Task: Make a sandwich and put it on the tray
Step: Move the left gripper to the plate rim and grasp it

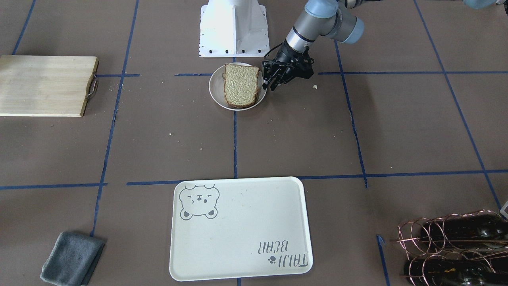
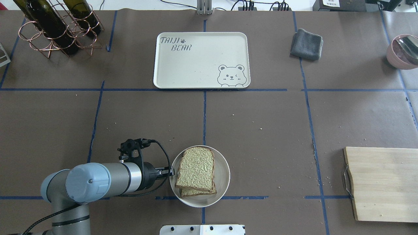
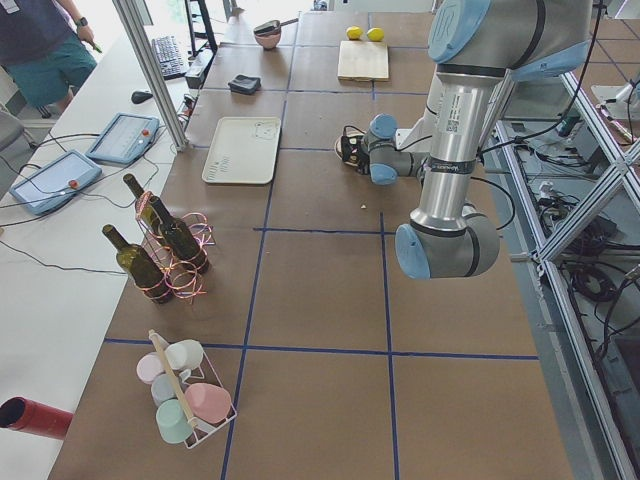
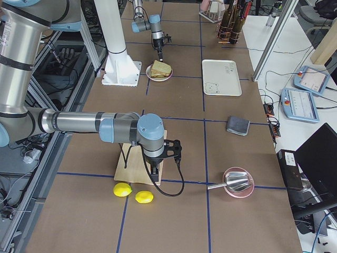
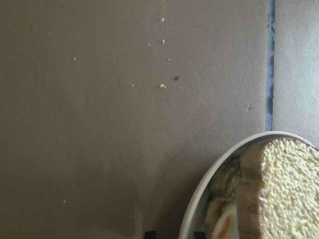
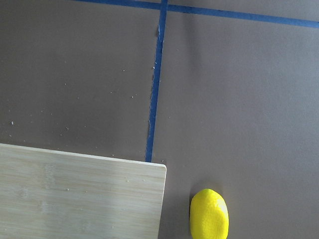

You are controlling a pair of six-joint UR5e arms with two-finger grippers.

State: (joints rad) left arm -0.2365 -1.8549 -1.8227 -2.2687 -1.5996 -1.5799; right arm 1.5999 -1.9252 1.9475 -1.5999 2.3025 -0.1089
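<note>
The sandwich [image 1: 240,85] lies loose across the plate, so the left gripper takes hold of the plate by its bare rim [image 1: 265,92] next.
The sandwich [image 1: 240,85], two tan bread slices with dark crust, lies on a round white plate [image 1: 216,95] near the robot's base. In the left wrist view a strip of white egg with orange yolk [image 5: 225,224] shows between the slices. My left gripper [image 1: 270,86] is low at the plate's edge and closing, its two dark tips on either side of the rim [image 5: 192,219]. The cream tray [image 1: 242,226] with the bear drawing sits bare at the table's far side. My right gripper [image 4: 154,171] hangs over the wooden board's end; I cannot tell its state.
A pale wooden cutting board [image 2: 385,182] lies at the robot's right, with two lemons [image 4: 122,190] beyond its end. A grey cloth [image 2: 307,44] and a pink bowl [image 2: 401,50] sit at the far right. A copper rack of wine bottles [image 2: 55,29] stands far left.
</note>
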